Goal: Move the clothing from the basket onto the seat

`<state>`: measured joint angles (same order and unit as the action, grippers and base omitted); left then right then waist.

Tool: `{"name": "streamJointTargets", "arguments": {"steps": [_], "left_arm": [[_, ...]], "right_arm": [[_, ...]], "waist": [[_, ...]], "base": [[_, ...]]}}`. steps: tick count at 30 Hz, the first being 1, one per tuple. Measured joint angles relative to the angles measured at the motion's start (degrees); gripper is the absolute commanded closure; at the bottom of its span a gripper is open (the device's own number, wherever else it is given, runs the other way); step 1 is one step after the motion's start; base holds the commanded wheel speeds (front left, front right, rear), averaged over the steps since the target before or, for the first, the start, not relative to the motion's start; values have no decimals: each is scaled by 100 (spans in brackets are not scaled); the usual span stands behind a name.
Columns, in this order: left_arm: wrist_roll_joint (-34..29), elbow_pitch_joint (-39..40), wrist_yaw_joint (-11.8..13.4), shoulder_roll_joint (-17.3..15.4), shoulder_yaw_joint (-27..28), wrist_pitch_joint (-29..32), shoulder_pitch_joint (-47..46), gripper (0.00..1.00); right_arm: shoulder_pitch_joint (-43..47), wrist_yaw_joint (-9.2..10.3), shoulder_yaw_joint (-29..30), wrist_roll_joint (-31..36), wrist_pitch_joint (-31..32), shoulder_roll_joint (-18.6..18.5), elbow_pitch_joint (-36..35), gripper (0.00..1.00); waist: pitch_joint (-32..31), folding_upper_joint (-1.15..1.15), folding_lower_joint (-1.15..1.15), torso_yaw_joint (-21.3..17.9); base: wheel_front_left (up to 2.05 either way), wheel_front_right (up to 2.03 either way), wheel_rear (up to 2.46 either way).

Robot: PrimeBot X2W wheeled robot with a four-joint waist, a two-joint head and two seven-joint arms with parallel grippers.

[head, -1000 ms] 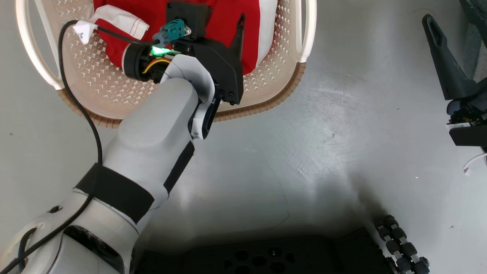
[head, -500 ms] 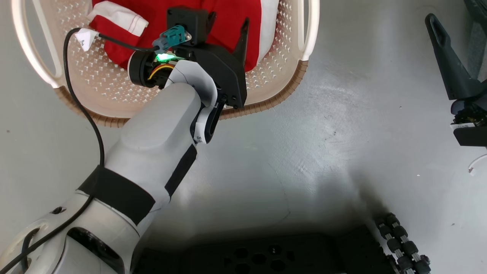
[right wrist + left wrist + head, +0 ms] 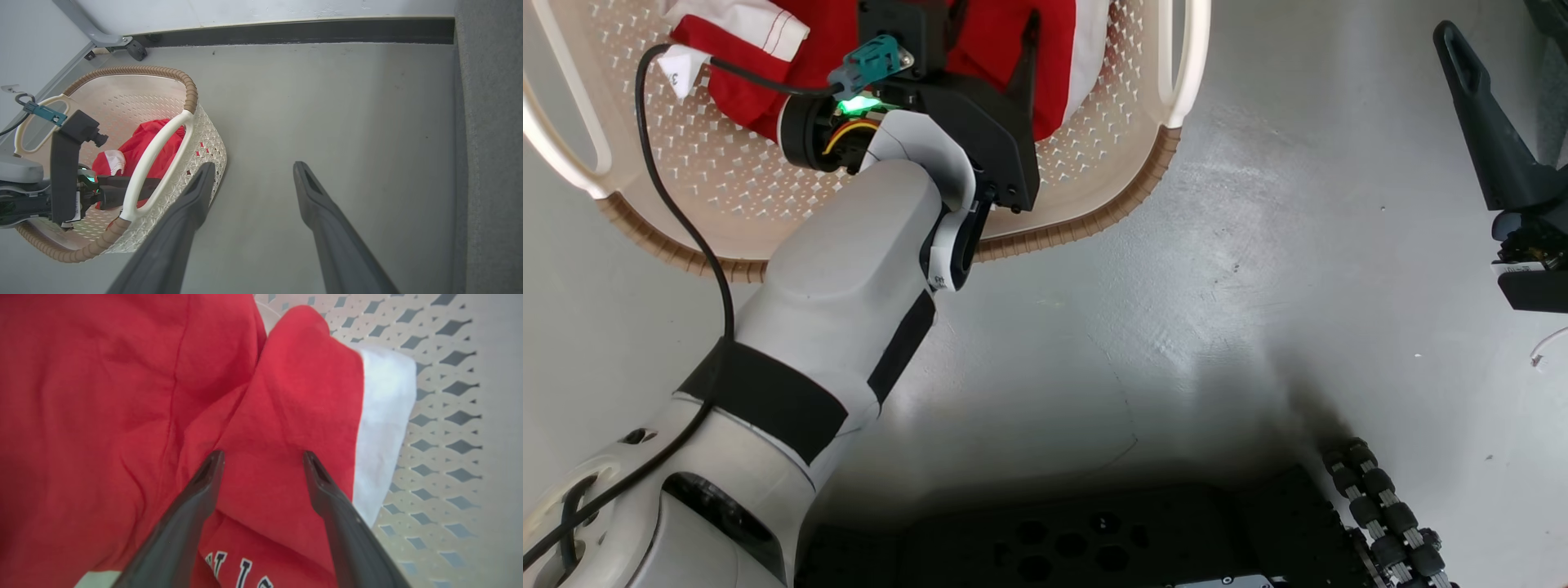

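The clothing should be grabbed next by my left gripper at that raised fold (image 3: 267,465) of red cloth between the gripper's open fingers, while the rest lies bunched (image 3: 117,441).
The red clothing (image 3: 1005,49) with white trim (image 3: 384,416) lies bunched in the cream perforated basket (image 3: 1094,163). My left gripper (image 3: 263,455) is down inside the basket and open. A raised fold of red cloth (image 3: 302,388) sits between and just beyond its tips. White lettering (image 3: 237,567) shows under its fingers. In the head view the left gripper (image 3: 988,33) covers part of the clothing. My right gripper (image 3: 253,166) hangs open over bare floor beside the basket (image 3: 192,98), holding nothing. A grey fabric surface (image 3: 490,143), apparently the seat, runs along the right edge of the right wrist view.
Grey floor (image 3: 1217,286) surrounds the basket. My dark wheeled base (image 3: 1380,514) is at the bottom of the head view. A wall with a dark skirting (image 3: 286,32) and a metal leg on a castor (image 3: 135,49) stand beyond the basket.
The head view has shifted a little. My left gripper has reached slightly farther over the red clothing in the basket, still open. The right gripper has not moved.
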<state>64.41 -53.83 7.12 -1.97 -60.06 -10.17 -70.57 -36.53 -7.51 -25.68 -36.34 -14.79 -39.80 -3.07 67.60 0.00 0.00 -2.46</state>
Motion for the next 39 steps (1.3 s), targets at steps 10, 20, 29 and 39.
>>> {"name": "streamJointTargets", "arguments": {"steps": [10, 20, 29, 39], "left_arm": [[193, -266, 0, -15, -66, -154, -111, 60], [411, -227, 0, -22, -231, -292, -124, 100], [616, -44, 0, -21, -343, -412, -172, 100], [766, 148, 0, -21, -421, -413, 99, 100]], "right_arm": [[-45, -19, -49, 10, 1, 0, 1, 0], [-109, -56, -94, 10, 1, 15, 15, 0], [-75, -52, -55, 14, 1, 36, 245, 0], [136, -54, 113, -3, 8, 94, 495, 0]], "waist": [[26, 0, 0, -85], [42, 0, 0, -130], [-116, 0, 0, 12], [-510, 1, 2, 251]], "base": [[0, 0, 0], [0, 0, 0], [0, 0, 0], [0, 0, 0]]}}
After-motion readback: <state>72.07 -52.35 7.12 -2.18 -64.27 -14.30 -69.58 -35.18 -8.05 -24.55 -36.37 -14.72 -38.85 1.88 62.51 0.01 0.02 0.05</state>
